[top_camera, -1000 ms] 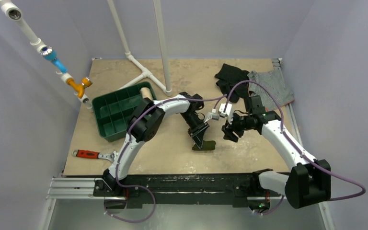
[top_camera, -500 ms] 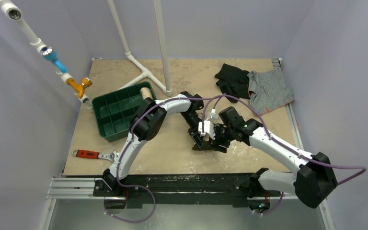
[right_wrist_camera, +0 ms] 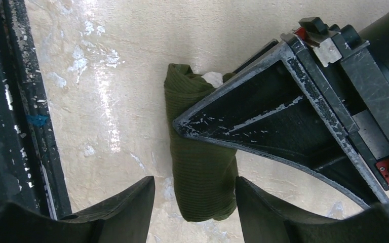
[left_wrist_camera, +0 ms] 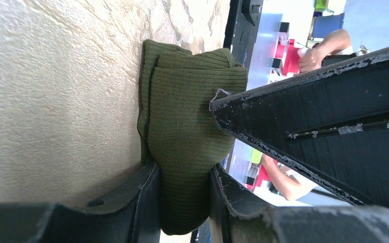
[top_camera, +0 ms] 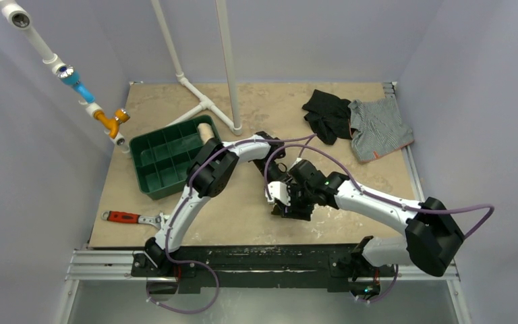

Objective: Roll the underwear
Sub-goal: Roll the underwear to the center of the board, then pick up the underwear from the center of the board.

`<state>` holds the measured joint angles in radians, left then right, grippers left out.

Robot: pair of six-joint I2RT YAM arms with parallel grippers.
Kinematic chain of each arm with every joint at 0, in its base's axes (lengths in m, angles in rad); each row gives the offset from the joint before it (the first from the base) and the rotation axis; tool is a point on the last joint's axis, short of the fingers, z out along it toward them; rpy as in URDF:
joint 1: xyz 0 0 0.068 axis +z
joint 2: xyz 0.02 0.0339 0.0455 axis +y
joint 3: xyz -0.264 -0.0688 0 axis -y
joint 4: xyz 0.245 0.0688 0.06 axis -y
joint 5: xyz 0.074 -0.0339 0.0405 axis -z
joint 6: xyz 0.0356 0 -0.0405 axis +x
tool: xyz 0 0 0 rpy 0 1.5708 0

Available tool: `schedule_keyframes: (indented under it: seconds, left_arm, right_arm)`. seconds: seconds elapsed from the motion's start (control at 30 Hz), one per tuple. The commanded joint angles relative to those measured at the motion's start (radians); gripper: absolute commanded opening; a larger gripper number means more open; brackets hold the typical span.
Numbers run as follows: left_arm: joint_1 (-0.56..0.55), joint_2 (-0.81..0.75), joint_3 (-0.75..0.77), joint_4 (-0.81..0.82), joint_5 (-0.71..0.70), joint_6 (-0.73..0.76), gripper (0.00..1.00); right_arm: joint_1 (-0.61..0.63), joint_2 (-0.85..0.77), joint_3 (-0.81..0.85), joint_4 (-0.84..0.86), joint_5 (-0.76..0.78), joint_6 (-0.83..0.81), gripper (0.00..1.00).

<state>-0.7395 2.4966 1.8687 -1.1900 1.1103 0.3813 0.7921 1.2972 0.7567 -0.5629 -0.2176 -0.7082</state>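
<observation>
My right gripper next has to take hold of the underwear roll across its loose end point(right_wrist_camera: 205, 193), opposite my left gripper, so I can set it into the tray rolled.
The underwear point(left_wrist_camera: 192, 101) is a small dark olive roll lying on the beige table; no waistband shows. My left gripper point(left_wrist_camera: 185, 195) is shut on one end of it, the cloth squeezed between both fingers. In the right wrist view the roll point(right_wrist_camera: 198, 157) lies between the spread fingers of my right gripper point(right_wrist_camera: 195, 205), with a gap on the left side only. The left gripper point(right_wrist_camera: 283, 101) grips the roll from the upper right there. In the top view both grippers, left point(top_camera: 278, 194) and right point(top_camera: 291, 202), meet at the table's front centre and mostly hide the roll.
A green compartment tray point(top_camera: 150, 177) with a cream roll point(top_camera: 206, 129) stands at the left. A black garment point(top_camera: 327, 111) and a grey striped garment point(top_camera: 378, 125) lie at the back right. A red-handled wrench point(top_camera: 125, 217) lies front left. A white pipe frame point(top_camera: 206, 101) stands behind.
My right arm has swung left and forward from mid-table to the roll, and its open fingers now straddle it. The left gripper has stayed clamped on the roll.
</observation>
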Motion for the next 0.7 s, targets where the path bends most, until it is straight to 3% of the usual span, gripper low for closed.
schedule_keyframes:
  seconds: [0.0, 0.67]
  left_arm:
    - [-0.003, 0.074, -0.002, 0.04, -0.136, 0.022, 0.0]
    - [0.012, 0.119, 0.041, -0.059, 0.013, 0.022, 0.0]
  right_arm:
    - [0.015, 0.006, -0.005, 0.03, 0.032, 0.016, 0.58]
    - [0.038, 0.143, 0.02, 0.073, 0.089, -0.006, 0.57]
